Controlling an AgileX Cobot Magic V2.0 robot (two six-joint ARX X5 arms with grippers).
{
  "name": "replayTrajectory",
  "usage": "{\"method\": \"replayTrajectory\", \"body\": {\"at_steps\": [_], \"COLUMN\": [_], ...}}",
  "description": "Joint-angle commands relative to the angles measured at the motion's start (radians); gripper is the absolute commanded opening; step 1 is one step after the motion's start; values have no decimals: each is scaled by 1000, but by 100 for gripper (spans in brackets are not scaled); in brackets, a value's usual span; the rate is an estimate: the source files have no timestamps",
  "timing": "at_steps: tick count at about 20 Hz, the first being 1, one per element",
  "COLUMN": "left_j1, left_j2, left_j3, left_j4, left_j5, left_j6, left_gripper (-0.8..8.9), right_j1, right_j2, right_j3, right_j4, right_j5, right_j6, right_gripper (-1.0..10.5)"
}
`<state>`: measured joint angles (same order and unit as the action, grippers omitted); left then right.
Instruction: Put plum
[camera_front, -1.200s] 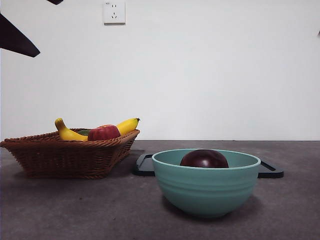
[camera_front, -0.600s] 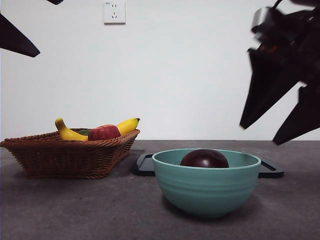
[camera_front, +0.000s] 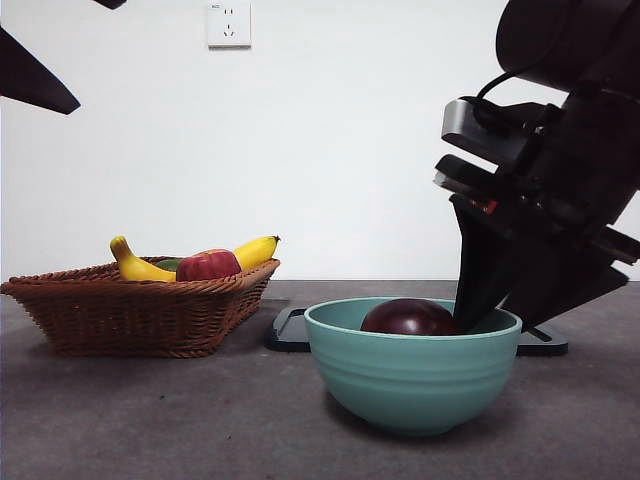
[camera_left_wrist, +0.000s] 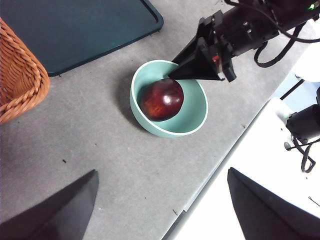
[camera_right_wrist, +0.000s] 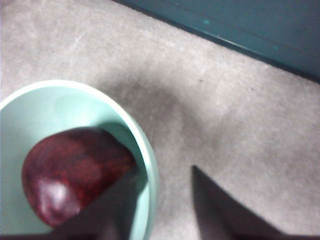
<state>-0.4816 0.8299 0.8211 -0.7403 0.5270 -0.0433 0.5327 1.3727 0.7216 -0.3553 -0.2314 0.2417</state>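
Observation:
My right gripper must next grab the teal bowl by its rim to bring the plum to the dark tray.
The plum, dark maroon and glossy, lies inside a teal bowl at the table's front middle. My right gripper has come down at the bowl's right side, open. In the right wrist view the right gripper straddles the bowl rim, with one jaw inside next to the plum and the other outside over the table. From high above, the left wrist view shows the plum in the bowl and the right gripper at its rim. My left gripper hangs open and holds nothing.
A wicker basket at the left holds a red apple, a banana and an avocado. A dark tray lies behind the bowl. The left arm shows as a black tip at the top left. The table's edge runs close by the bowl.
The right arm entered from the upper right and dropped to the bowl's right rim beside the plum. The plum, bowl and basket have not moved.

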Motion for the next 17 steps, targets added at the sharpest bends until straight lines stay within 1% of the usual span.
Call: {"method": "replayTrajectory", "body": {"at_steps": [1, 4, 9, 12, 17], "left_j1": [-4, -4, -4, -4, -4], "left_j2": [5, 5, 5, 5, 5], "left_j3": [8, 8, 8, 8, 8], "left_j4": [8, 9, 8, 8, 8], "left_j5": [5, 5, 5, 5, 5], "left_j6": [1, 1, 1, 2, 2], "left_gripper": [397, 397, 397, 397, 397], "right_j1": [16, 21, 21, 18, -30], "right_j2": [26, 26, 4, -21, -19], "right_j3": [4, 5, 20, 64, 187], "right_j4": [15, 19, 21, 11, -20], "right_j5": [1, 0, -3, 0, 51], "right_j6": [13, 13, 25, 37, 31], "right_gripper": [81, 10, 9, 10, 10]}}
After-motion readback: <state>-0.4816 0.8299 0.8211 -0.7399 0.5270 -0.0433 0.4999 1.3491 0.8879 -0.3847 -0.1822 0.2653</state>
